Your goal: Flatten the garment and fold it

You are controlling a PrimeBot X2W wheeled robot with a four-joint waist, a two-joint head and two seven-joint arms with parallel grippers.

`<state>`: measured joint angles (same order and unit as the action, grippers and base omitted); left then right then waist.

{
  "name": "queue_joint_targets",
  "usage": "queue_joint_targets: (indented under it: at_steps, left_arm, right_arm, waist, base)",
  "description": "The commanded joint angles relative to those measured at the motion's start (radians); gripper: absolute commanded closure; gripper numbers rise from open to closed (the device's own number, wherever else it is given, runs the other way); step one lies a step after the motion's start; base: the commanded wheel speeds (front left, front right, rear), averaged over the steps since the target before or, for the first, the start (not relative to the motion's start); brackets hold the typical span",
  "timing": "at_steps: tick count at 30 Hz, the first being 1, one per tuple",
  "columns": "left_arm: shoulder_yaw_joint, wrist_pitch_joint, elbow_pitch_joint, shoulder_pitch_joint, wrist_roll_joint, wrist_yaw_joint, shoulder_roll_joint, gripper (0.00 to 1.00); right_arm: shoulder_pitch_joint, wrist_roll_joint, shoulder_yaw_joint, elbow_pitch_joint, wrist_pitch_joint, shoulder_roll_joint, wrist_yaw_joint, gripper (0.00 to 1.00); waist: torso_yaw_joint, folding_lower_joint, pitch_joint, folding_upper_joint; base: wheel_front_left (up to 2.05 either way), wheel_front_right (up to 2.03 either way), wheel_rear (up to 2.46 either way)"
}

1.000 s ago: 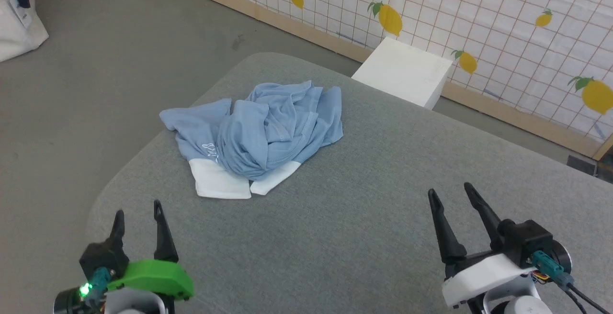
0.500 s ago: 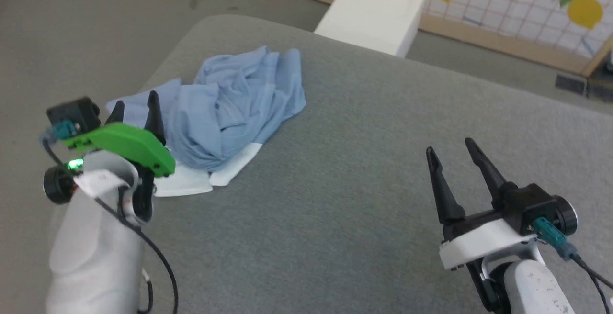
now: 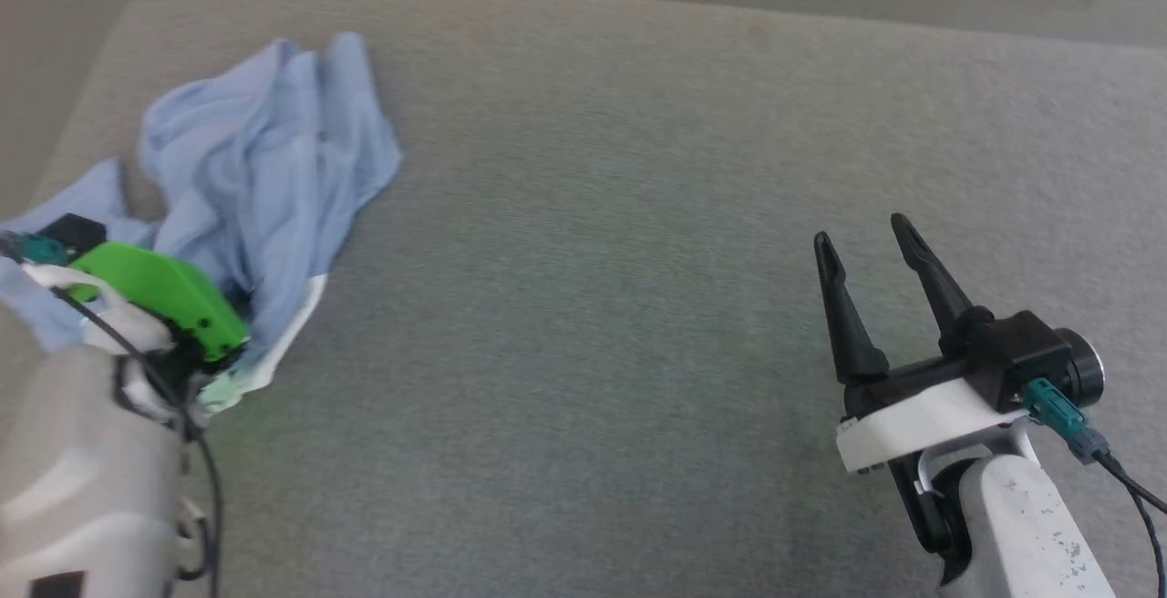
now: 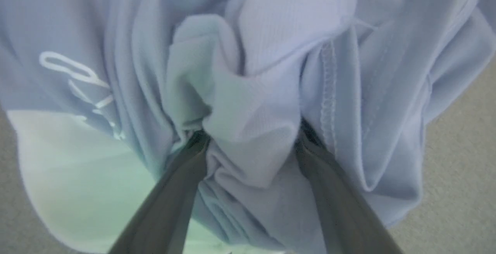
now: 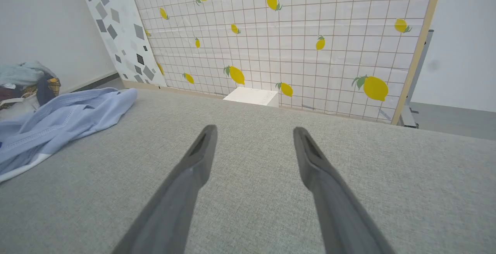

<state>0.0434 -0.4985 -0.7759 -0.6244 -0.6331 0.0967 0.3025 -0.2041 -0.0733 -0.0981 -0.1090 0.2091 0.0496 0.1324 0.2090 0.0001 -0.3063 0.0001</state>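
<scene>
I should next grab the garment with my left gripper by its thick bunched fold [image 4: 253, 147] to move it to the right across the table.
The garment [image 3: 264, 151], a crumpled sky-blue T-shirt, lies at the left end of the grey padded table [image 3: 638, 215]. White fabric [image 3: 296, 324] shows at its near edge. My left gripper [image 4: 252, 138] points down into the heap near that edge. It is open, its two fingers spread wide with a bunched fold of the garment [image 4: 255, 91] between them, and the tips are buried in cloth. In the head view its green cover [image 3: 155, 293] hides the fingers. My right gripper [image 3: 862, 235] stands open over bare table at the right, far from the garment [image 5: 58, 122].
A white box [image 5: 252, 96] stands on the floor beyond the table's far edge, in front of a tiled wall panel with lemons [image 5: 310, 33]. A basket of clothes [image 5: 23, 81] sits on the floor to the far left. The table's rounded left edge runs close to the garment.
The head camera has tilted down and the picture has shifted. My left arm has reached forward and lowered its open fingers into the garment's near edge. The right gripper has stayed open.
</scene>
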Motion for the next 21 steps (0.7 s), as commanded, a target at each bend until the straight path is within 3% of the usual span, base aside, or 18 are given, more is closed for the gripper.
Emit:
queue_joint_targets:
  at_steps: [1, 2, 4, 6, 8, 12, 16, 21]
  left_arm:
    - [-0.026, -0.075, -0.037, 0.048, -0.007, -0.004, -0.014, 0.0]
    - [-0.031, -0.109, -0.039, 0.059, -0.013, -0.008, -0.014, 0.45]
    - [-0.039, -0.149, -0.023, 0.077, -0.02, -0.023, -0.008, 1.0]
    - [-0.044, -0.123, 0.014, 0.092, -0.008, -0.034, 0.01, 1.0]
    - [-0.038, -0.026, 0.068, 0.097, 0.019, -0.036, 0.035, 1.0]
    - [-0.021, 0.251, 0.172, 0.078, 0.099, -0.026, 0.083, 1.0]
    - [-0.043, 0.438, 0.263, 0.038, 0.172, -0.03, 0.101, 1.0]
    - [-0.1, 0.538, 0.371, -0.011, 0.234, -0.041, 0.089, 1.0]
  right_arm:
    - [-0.007, -0.01, 0.005, -0.009, 0.011, 0.001, -0.002, 0.0]
    - [-0.005, -0.013, 0.009, -0.015, 0.014, 0.001, -0.002, 0.0]
    - [0.0, -0.02, 0.014, -0.028, 0.02, 0.001, -0.002, 0.0]
    - [0.006, -0.027, 0.014, -0.04, 0.026, 0.001, -0.002, 0.0]
    - [0.011, -0.037, 0.01, -0.051, 0.031, 0.001, -0.002, 0.0]
    - [0.029, -0.052, 0.005, -0.069, 0.038, 0.001, -0.002, 0.0]
    - [0.058, -0.06, 0.012, -0.078, 0.042, 0.001, -0.002, 0.0]
    - [0.101, -0.06, 0.034, -0.081, 0.043, 0.001, -0.002, 0.0]
  waist:
    - [-0.073, -0.0001, -0.054, -0.0001]
    - [-0.071, -0.0001, -0.043, -0.0001]
    - [-0.062, -0.0001, -0.014, -0.0001]
    - [-0.051, -0.0001, 0.022, -0.0001]
    - [-0.043, -0.0001, 0.063, -0.0001]
    - [-0.036, -0.0001, 0.155, -0.0001]
    - [-0.049, -0.0001, 0.228, -0.0001]
    - [-0.091, -0.0001, 0.293, -0.0001]
  base:
    - [0.0, 0.0, 0.0]
    - [0.0, 0.0, 0.0]
    - [0.0, 0.0, 0.0]
    - [0.0, 0.0, 0.0]
    - [0.0, 0.0, 0.0]
    - [0.0, 0.0, 0.0]
    - [0.0, 0.0, 0.0]
    - [0.0, 0.0, 0.0]
